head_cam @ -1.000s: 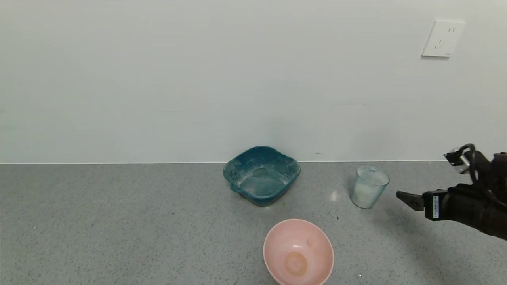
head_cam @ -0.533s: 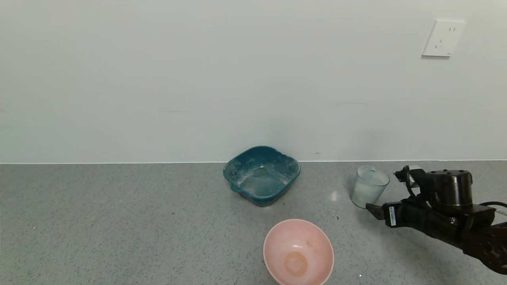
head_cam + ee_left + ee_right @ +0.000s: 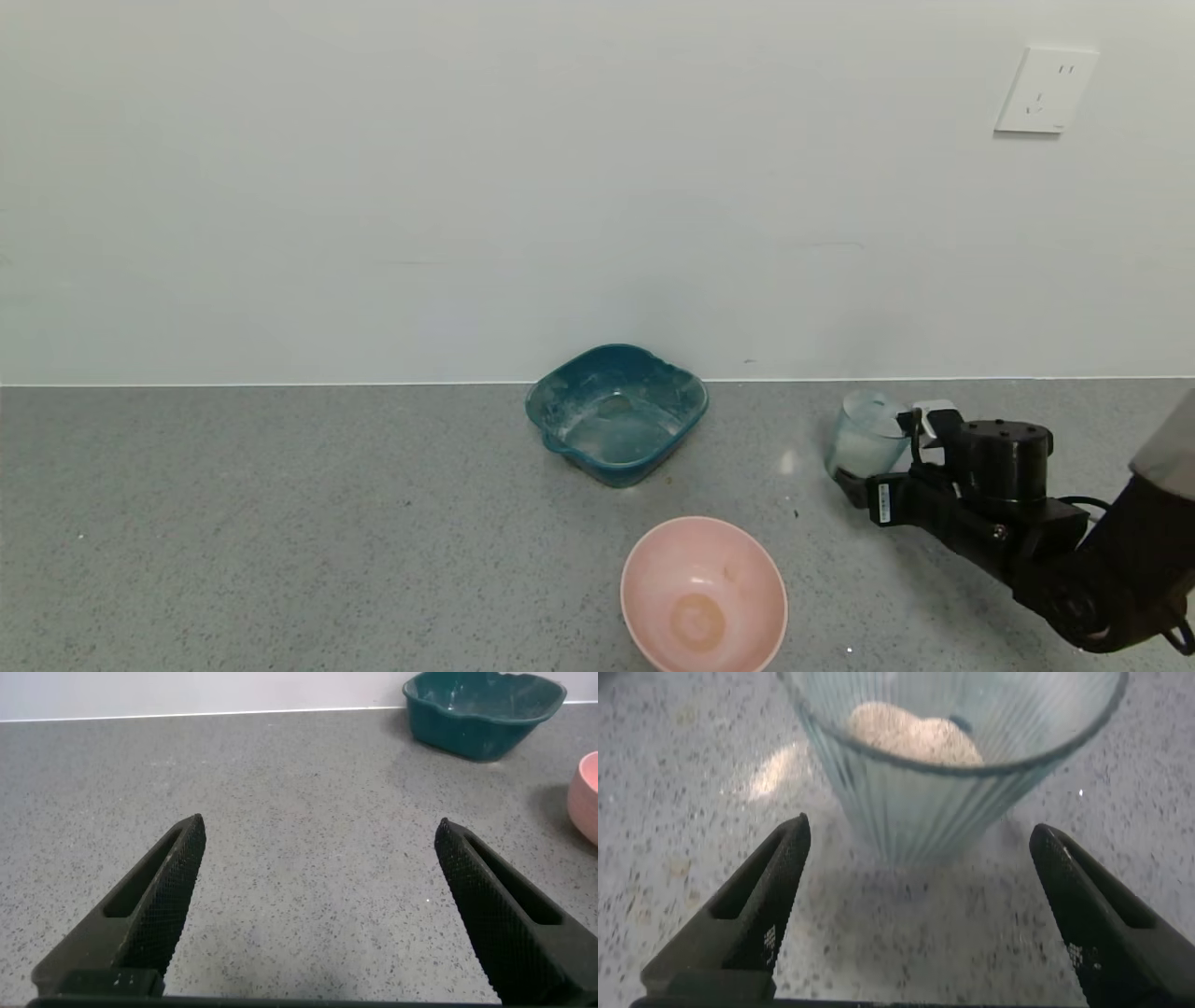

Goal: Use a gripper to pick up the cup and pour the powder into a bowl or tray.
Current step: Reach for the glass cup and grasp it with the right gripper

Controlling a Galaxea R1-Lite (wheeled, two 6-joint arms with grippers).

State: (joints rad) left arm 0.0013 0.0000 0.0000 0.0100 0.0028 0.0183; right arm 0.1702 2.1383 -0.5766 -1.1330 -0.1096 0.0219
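My right gripper would miss the ribbed cup if it closed now. Its fingers stop short of the cup's sides, with bare counter between them, so I should first move it toward the cup.
The ribbed pale blue cup (image 3: pixel 864 437) stands upright on the grey counter at the right, with whitish powder (image 3: pixel 913 733) heaped inside it. My right gripper (image 3: pixel 873 471) is open beside the cup, low over the counter. In the right wrist view the cup (image 3: pixel 948 765) sits just ahead of the wide-open gripper (image 3: pixel 920 840), one finger to each side, not touching. The pale pink bowl (image 3: pixel 703 597) with an orange spot lies at the front centre. My left gripper (image 3: pixel 318 835) is open and empty over bare counter.
A dark teal squarish basin (image 3: pixel 616 413) with white dusty residue stands near the wall at centre; it also shows in the left wrist view (image 3: pixel 483 711). The pink bowl's edge (image 3: pixel 586 798) shows there too. A wall socket (image 3: pixel 1044 90) is at upper right.
My right arm has moved left towards the cup and turned; its open fingers now reach the cup's sides. The cup, bowl and basin have not moved.
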